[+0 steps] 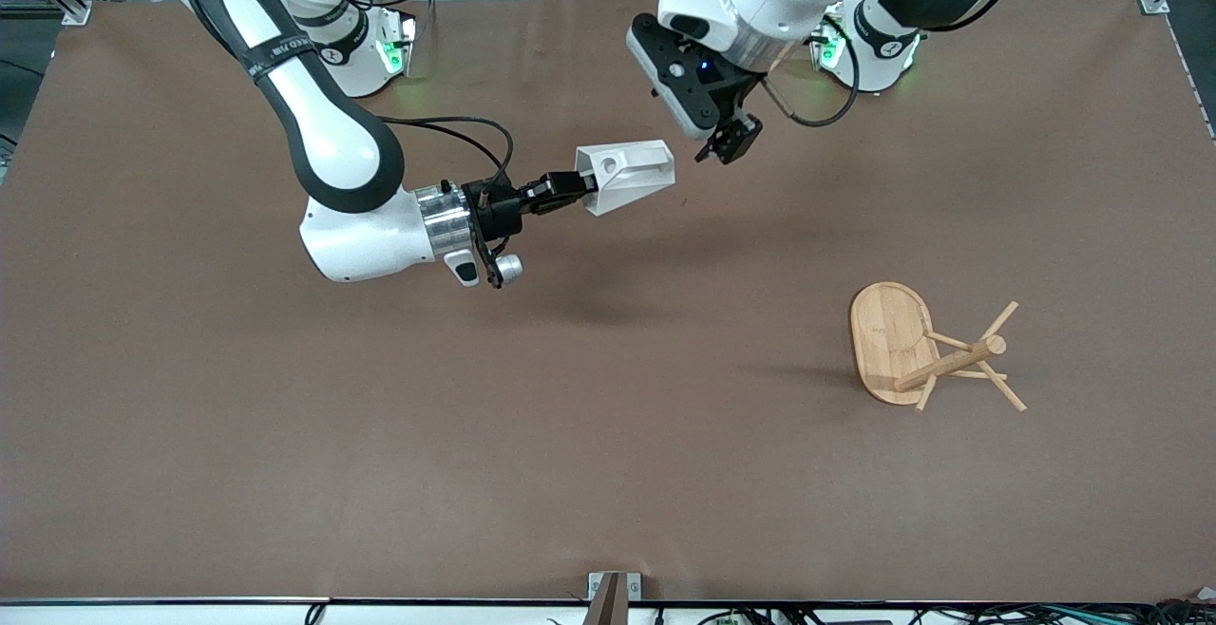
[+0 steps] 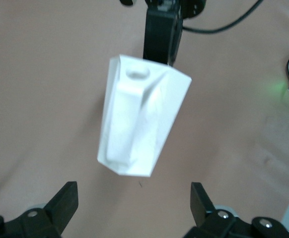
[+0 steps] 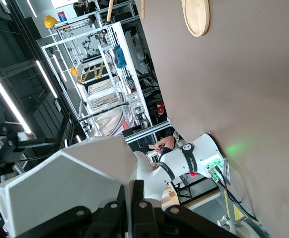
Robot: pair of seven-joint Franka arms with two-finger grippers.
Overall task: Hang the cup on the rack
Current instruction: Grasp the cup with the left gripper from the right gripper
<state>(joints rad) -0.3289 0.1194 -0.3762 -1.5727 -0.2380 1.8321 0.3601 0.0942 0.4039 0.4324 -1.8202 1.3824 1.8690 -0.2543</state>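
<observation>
My left gripper is to reach the cup and grab its narrow end (image 1: 666, 163), so the cup's wide, open end stays free to hang on the rack (image 1: 926, 348).
My right gripper (image 1: 581, 190) is shut on the rim of the white faceted cup (image 1: 627, 175) and holds it on its side in the air over the middle of the table, the pierced handle facing up. The cup also shows in the left wrist view (image 2: 142, 124) and the right wrist view (image 3: 60, 183). My left gripper (image 1: 730, 142) is open and empty, in the air close to the cup's narrow end; its fingers (image 2: 65, 201) stand wide apart. The bamboo rack (image 1: 926, 348) stands on its oval base toward the left arm's end of the table, nearer to the front camera.
The brown table mat (image 1: 532, 435) covers the table. The rack's base also shows in the right wrist view (image 3: 196, 17). The two arm bases stand at the table's top edge.
</observation>
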